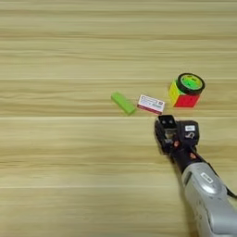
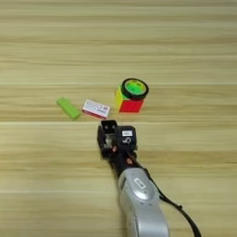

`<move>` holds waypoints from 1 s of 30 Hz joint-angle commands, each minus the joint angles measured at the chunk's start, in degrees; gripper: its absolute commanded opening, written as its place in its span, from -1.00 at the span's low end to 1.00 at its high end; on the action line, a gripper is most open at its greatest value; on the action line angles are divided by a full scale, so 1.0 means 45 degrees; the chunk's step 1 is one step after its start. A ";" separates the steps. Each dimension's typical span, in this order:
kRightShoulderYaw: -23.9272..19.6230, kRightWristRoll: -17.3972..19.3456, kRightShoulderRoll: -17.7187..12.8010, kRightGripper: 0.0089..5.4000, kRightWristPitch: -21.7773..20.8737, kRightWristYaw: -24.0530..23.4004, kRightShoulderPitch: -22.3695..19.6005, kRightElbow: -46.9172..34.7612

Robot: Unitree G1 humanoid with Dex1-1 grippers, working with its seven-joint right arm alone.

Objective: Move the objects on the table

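Note:
The tiny box hangs by the card [image 1: 151, 104], short of the wood past the lime-green bar, so my right gripper should move the box toward that wood before releasing the box.
On the wooden table [image 1: 55, 152] a multicoloured puzzle cube [image 1: 184, 97] stands at the right, with a black tape ring [image 1: 190, 84] lying on top of it. To its left a white-and-red card [image 1: 151, 104] lies flat, and further left a lime-green bar [image 1: 123, 102]. My right gripper [image 1: 165, 126] comes up from the bottom right and sits just below the card. It is shut.
The silver forearm [image 2: 139, 203] with a black cable [image 2: 180, 210] covers the lower right of the table. Bare wood spreads across the whole left side and the far half.

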 commanded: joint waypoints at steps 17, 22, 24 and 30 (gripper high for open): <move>0.2676 -0.0180 0.0282 -0.08 0.0668 0.1562 -0.2334 -0.1075; 0.3313 -0.0447 0.0486 -0.08 0.0733 0.1980 -0.3378 0.0193; 0.3302 -0.0466 0.0591 -0.08 0.0633 0.2067 -0.3952 0.1006; 0.2907 -0.0451 0.0998 -0.08 -0.0052 0.2102 -0.5741 0.3918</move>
